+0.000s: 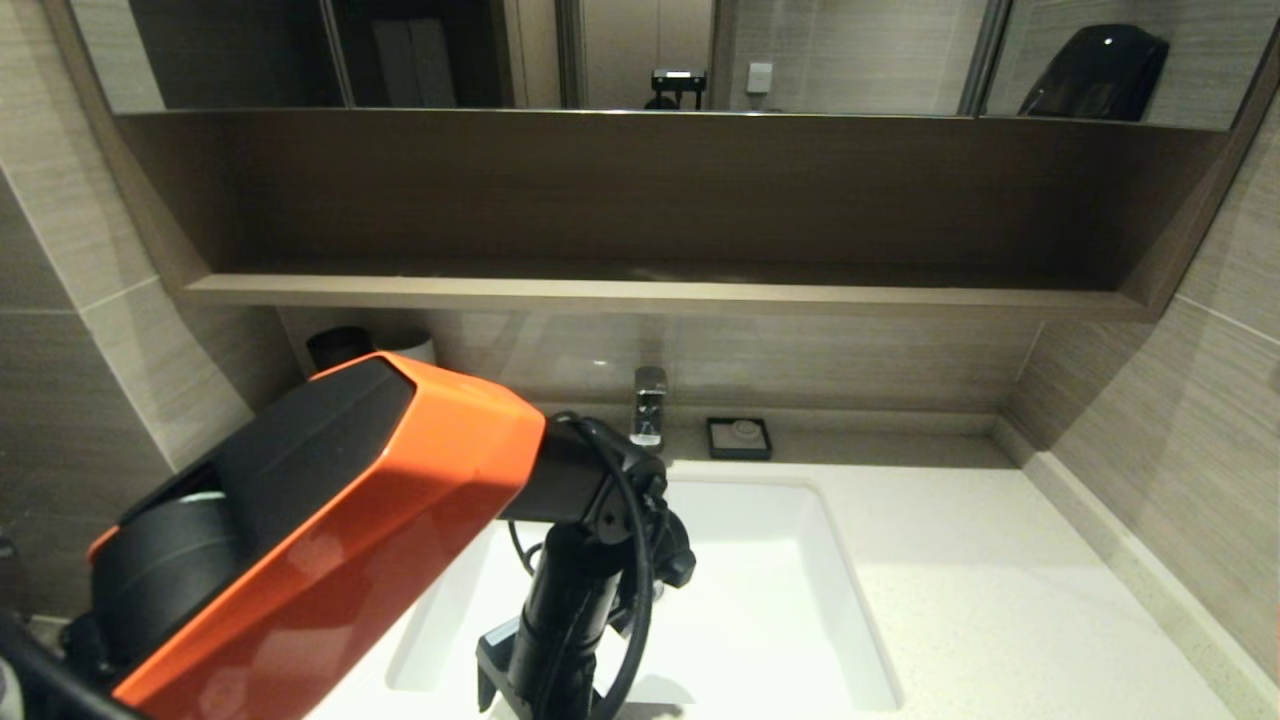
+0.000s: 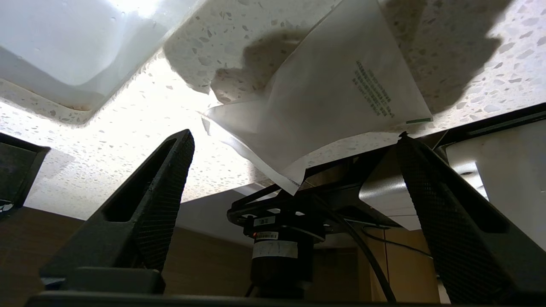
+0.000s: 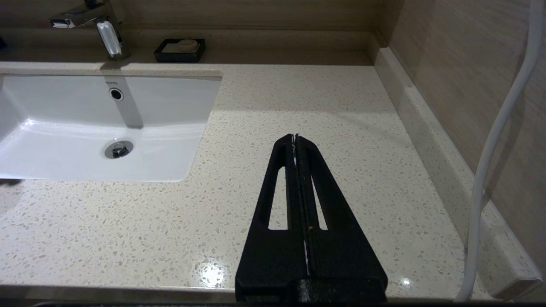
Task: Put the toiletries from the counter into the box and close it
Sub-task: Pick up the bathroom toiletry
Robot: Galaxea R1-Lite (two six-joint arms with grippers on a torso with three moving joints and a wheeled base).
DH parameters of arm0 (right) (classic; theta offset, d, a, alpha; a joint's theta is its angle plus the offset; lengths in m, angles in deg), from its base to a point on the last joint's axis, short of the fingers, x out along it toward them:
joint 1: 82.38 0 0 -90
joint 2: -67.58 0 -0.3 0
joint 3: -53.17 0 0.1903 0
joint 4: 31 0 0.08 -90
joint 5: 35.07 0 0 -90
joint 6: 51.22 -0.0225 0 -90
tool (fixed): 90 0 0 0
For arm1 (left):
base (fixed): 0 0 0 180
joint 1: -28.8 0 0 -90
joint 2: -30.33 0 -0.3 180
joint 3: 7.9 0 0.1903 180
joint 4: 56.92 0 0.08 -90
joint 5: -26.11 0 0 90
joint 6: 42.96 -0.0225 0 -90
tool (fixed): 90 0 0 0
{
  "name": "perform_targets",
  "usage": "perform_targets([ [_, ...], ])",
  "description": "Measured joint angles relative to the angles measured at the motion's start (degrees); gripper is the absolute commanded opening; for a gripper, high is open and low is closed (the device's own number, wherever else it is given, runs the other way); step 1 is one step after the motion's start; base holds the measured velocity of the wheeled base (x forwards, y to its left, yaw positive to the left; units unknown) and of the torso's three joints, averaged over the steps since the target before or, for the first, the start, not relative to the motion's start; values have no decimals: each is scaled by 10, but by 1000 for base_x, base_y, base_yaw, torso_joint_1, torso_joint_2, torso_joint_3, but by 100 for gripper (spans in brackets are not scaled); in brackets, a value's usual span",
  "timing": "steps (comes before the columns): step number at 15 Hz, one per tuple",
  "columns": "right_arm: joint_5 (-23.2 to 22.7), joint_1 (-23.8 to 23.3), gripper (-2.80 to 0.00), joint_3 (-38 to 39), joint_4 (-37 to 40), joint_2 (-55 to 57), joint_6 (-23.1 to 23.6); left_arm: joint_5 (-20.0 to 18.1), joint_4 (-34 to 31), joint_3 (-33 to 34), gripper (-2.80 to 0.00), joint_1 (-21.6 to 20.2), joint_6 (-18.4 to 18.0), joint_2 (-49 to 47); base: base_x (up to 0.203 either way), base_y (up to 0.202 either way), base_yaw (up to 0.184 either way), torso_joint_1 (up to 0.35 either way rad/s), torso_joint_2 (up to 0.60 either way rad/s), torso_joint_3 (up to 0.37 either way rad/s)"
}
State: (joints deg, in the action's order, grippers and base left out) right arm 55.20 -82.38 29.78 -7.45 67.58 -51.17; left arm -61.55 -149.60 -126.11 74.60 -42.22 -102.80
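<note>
I should next use my left gripper to grab the white packet by its plain middle [image 2: 307,115] beside the green print [image 2: 372,89].
My left gripper [image 2: 295,134] is open and empty, its jaws wide apart, at the counter's front edge beside the sink's near corner. Just beyond its fingertips a white translucent packet [image 2: 332,98] with green print lies on the speckled counter [image 2: 128,140], one corner hanging over the edge. A black-edged white panel [image 2: 507,166] by the far finger is part of the robot's base, beyond the counter's edge. My left arm [image 1: 330,540] hides that spot in the head view. My right gripper [image 3: 295,137] is shut and empty, well above the bare counter [image 3: 341,106] right of the sink.
The white sink basin [image 3: 85,128] with its faucet [image 3: 106,34] sits mid-counter. A small black soap dish [image 1: 738,438] stands behind it. Black and white cups [image 1: 345,345] stand at the back left. A brown shelf [image 1: 640,290] overhangs; walls close both sides.
</note>
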Motion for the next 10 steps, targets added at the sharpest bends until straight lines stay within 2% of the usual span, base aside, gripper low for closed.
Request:
perform_targets([
  [10,0,0,-280,0,0,0,0,0,1,-1,0,0,5,-10,0,0,0,0,0,0],
])
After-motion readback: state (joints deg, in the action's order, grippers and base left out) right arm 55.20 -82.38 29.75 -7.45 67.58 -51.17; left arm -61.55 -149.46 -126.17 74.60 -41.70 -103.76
